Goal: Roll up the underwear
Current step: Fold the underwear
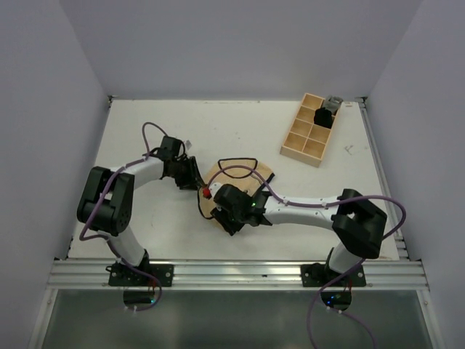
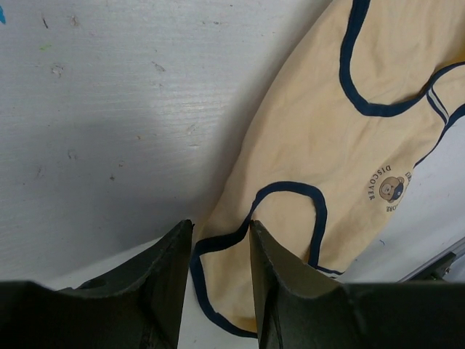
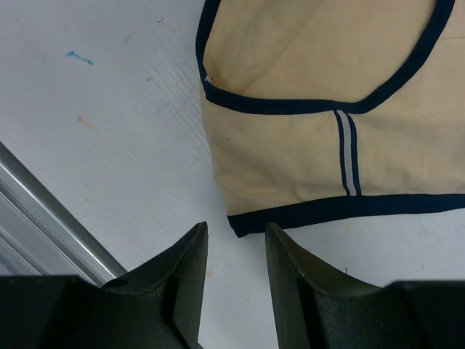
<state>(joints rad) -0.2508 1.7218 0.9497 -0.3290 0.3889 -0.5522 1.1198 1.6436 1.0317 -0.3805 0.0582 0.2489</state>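
My right gripper needs to grab the underwear (image 3: 290,167) by its near navy-trimmed corner (image 3: 242,223) next, so that this side of the underwear can fold over the rest for rolling.
The underwear (image 1: 234,177) is a tan garment with dark navy trim, lying flat on the white table between both arms. In the left wrist view the underwear (image 2: 312,145) shows a small printed emblem, and its trimmed lower edge runs between the fingers of my left gripper (image 2: 220,229). That gripper is open and low over this edge. My right gripper (image 3: 236,229) is open over bare table, with a corner of the underwear (image 3: 290,167) just beyond its tips. From above, the left gripper (image 1: 192,178) is at the garment's left side and the right gripper (image 1: 221,209) at its near-left corner.
A light wooden compartment tray (image 1: 299,139) stands at the back right with dark items in its far cells. An aluminium rail (image 3: 43,211) runs along the table's near edge close to the right gripper. Cables loop over both arms.
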